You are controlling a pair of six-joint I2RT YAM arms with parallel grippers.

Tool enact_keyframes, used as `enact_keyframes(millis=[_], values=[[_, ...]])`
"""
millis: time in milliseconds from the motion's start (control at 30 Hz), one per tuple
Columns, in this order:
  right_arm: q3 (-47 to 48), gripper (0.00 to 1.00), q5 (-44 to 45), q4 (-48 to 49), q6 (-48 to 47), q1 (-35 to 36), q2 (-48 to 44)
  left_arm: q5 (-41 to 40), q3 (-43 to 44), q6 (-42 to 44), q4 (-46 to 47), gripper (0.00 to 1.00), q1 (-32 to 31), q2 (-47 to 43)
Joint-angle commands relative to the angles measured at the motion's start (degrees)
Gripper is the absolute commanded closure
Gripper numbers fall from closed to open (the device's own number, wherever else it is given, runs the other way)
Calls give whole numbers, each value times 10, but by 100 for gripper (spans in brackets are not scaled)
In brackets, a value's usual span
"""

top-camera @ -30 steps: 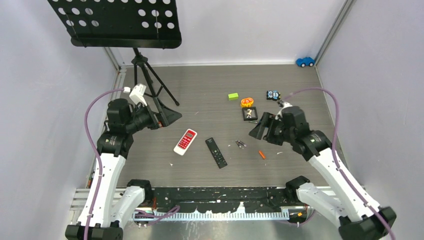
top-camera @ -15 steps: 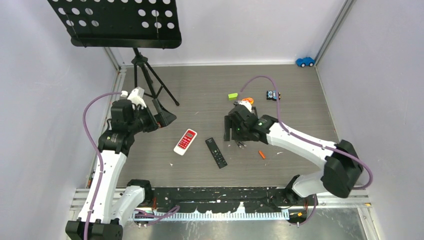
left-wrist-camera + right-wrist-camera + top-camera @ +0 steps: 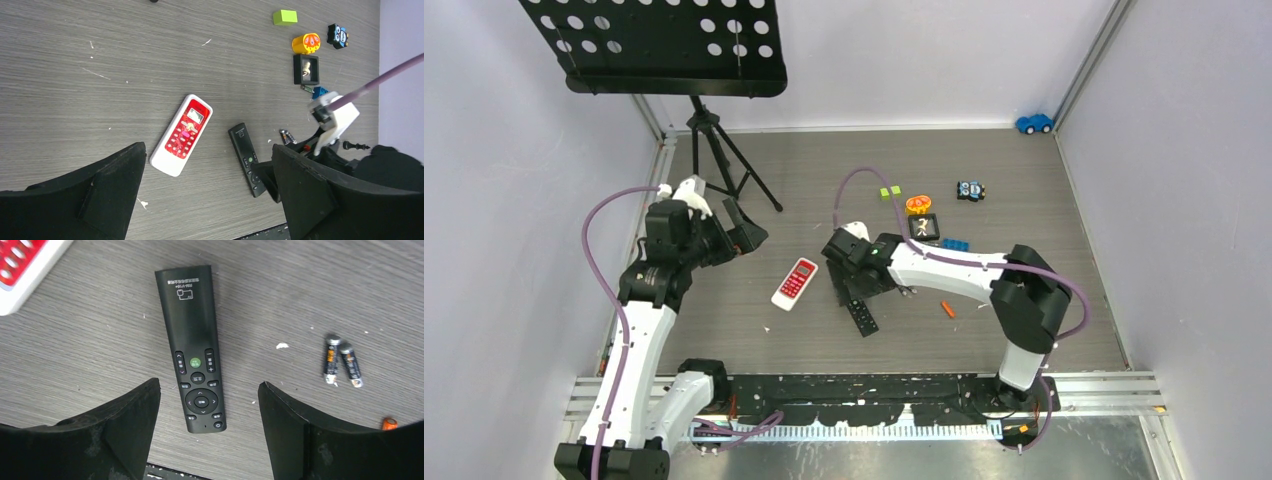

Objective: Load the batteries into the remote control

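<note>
The right gripper's fingers are high above the remote's buttons, so the right gripper should go lower first and then close on the black remote.
A black remote control (image 3: 195, 347) lies face up on the table, buttons showing. My right gripper (image 3: 209, 385) hovers over its lower end, open, one finger on each side and nothing held. In the top view this gripper (image 3: 854, 285) covers the remote's (image 3: 862, 318) upper part. A dark battery pair (image 3: 340, 365) lies to its right, an orange battery (image 3: 389, 423) further on. A red-and-white remote (image 3: 795, 283) lies left of the black one. My left gripper (image 3: 739, 235) hangs open above the table's left side; its wrist view shows both remotes (image 3: 182, 134) between the fingers.
A music stand's tripod (image 3: 724, 160) stands at the back left. Small toys sit behind the remotes: a green block (image 3: 890, 192), an orange toy (image 3: 917, 204), a black frame (image 3: 924, 227), a blue brick (image 3: 955, 243) and a toy robot (image 3: 970, 190). A blue car (image 3: 1034, 123) is in the far right corner.
My right arm has swung left across the table, from the right side past the battery pair to above the black remote. The left gripper has shifted only slightly.
</note>
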Motion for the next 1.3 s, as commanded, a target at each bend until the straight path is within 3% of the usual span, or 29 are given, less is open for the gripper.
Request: enact_keyframes(millis=[0,567,767,933,1067,1267], values=[[38,23,-21,-21,-22,15,35,2,-9,-11,32,0,-1,-11],[12,30,-69,-19,-63,17,84,18,-19,-3,41,0,-1,7],[-9,39,-71,-1,-61,17,88,-29,2,-3,13,0,-1,15],[-22,57,-32,10,-53,17,86,-49,-9,-24,12,0,-1,8],[-41,68,-18,38,-52,17,50,-2,-8,-19,17,0,-2,12],[-90,69,-86,121,-51,8,-56,133,-31,-52,86,0,-2,15]])
